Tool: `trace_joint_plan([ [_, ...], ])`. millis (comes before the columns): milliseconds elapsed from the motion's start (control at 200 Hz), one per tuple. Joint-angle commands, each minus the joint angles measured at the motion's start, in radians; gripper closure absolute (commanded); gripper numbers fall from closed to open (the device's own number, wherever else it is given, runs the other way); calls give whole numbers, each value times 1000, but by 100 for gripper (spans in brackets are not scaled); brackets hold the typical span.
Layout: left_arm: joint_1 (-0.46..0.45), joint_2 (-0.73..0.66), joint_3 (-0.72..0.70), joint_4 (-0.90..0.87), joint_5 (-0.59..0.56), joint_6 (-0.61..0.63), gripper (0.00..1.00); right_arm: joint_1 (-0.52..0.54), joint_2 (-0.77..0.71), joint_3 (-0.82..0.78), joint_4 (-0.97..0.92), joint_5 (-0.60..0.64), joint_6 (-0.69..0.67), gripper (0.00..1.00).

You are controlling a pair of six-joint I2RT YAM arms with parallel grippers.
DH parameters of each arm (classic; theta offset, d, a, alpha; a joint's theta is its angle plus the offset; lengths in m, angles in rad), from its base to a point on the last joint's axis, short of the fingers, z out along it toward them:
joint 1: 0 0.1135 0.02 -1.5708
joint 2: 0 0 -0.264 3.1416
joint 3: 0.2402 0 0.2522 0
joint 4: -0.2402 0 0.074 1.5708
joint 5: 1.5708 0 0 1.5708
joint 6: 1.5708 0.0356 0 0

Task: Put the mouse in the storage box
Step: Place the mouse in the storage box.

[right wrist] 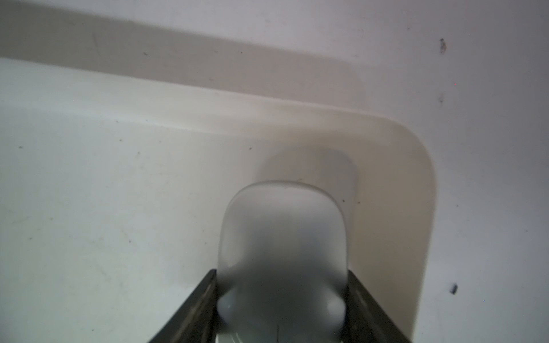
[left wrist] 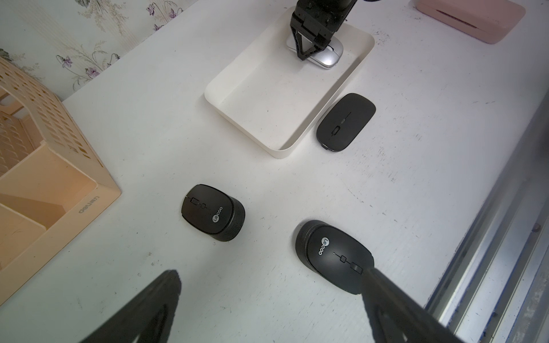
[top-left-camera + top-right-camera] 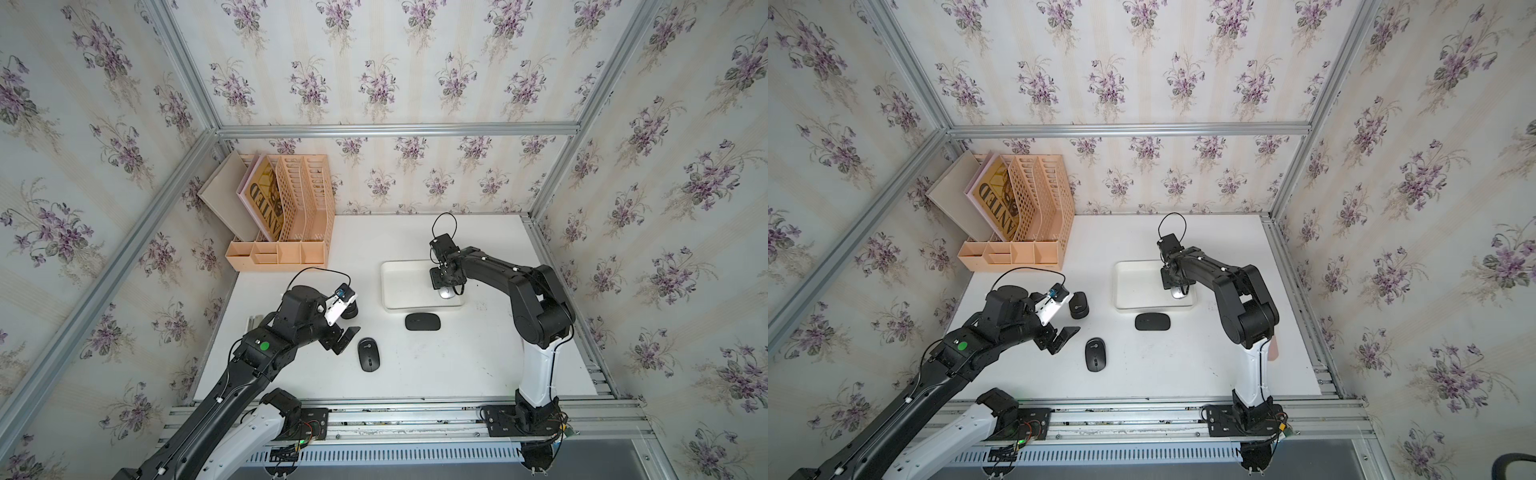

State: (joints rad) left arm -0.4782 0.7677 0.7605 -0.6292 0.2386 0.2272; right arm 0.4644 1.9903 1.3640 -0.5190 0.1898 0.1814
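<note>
The silver mouse (image 1: pixel 282 237) sits low inside the storage box, within its sides, and would stay there, so it is time for my right gripper to release it now.
The storage box (image 3: pixel 390 286) is a shallow white tray in mid-table. My right gripper (image 3: pixel 447 287) is down inside its right end, shut on a silver mouse (image 1: pixel 282 237); both fingers press the mouse's sides, close to the box's corner wall (image 1: pixel 416 208). Whether the mouse touches the floor I cannot tell. My left gripper (image 2: pixel 270 273) hangs open and empty above the table. One black mouse (image 2: pixel 332 255) lies by its fingertip, a second black mouse (image 2: pixel 212 212) lies further off. A flat black mouse (image 3: pixel 422 321) lies just outside the box's front wall.
A peach slotted file organiser (image 3: pixel 286 216) with books stands at the back left. A pink object (image 2: pixel 475 17) lies on the table to the right, past my right arm. Aluminium rails (image 3: pixel 415 411) edge the table's front and sides.
</note>
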Motion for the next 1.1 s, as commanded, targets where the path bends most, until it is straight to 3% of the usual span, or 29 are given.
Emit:
trace_joint_plan([
  [0,0,-1,1,25,1,5,1,0,-16,1,2,26,13,37],
  [235,0,-2,1,23,2,1,1,1,-62,11,-18,50,14,25],
  [465,0,-2,3,22,2,3,1,6,-99,7,-33,36,7,24],
  [634,1,-5,3,23,1,3,1,44,-292,-113,86,-226,-122,24],
  [829,0,-5,3,22,-3,4,1,85,-638,-478,343,-623,-198,21],
  [944,1,0,4,23,-1,4,1,197,-726,-594,380,-618,-217,18],
  [1094,1,2,5,22,5,4,1,292,-648,-568,325,-554,-254,18],
])
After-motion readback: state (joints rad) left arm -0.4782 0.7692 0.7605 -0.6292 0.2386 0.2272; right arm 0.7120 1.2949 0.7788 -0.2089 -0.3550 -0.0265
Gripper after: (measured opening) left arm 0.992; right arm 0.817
